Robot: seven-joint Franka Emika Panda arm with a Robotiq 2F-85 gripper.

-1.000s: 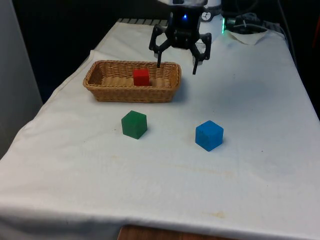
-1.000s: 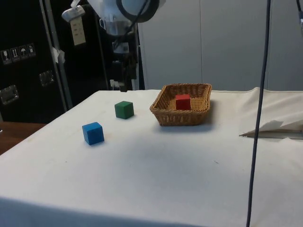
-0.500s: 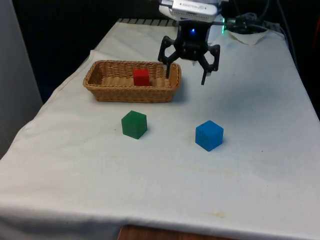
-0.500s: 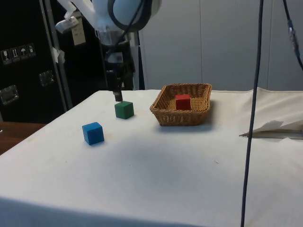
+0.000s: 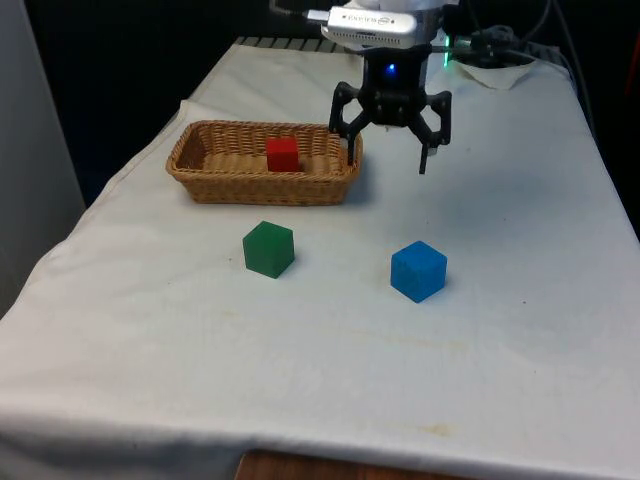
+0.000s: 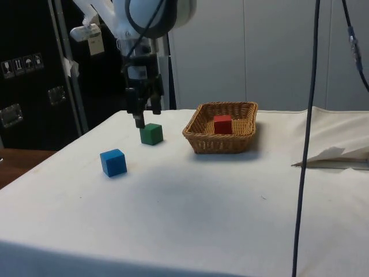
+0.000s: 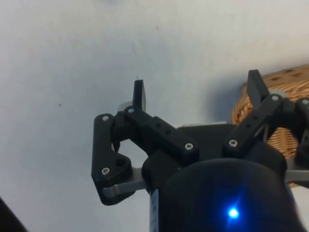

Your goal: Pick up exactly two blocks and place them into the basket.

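My gripper grabs the blue block [image 5: 418, 270] by two opposite sides next, to add another block to the basket [image 5: 200, 175].
A red block [image 5: 282, 154] [image 6: 222, 124] lies inside the wicker basket [image 5: 200, 175] [image 6: 202, 142]. On the cloth in front of the basket sit a green block [image 5: 268, 248] [image 6: 151, 134] and a blue block [image 5: 418, 270] [image 6: 113, 162]. My gripper [image 5: 387, 162] [image 6: 140, 118] [image 7: 195, 92] hangs open and empty above the cloth, just off the basket's end on the front view's right and well above and behind the blue block. One fingertip [image 7: 254, 82] hangs beside the basket's rim [image 7: 285, 77].
A crumpled white sheet [image 5: 495, 68] [image 6: 334, 156] lies at the table's far end near the robot's base. A dark cable [image 6: 307, 127] hangs down close to the side camera. Bare white cloth [image 5: 320, 380] stretches in front of the blocks.
The gripper has moved away from the basket toward the front view's right and nearer the camera, dropping lower. It stayed open. The blocks have not moved.
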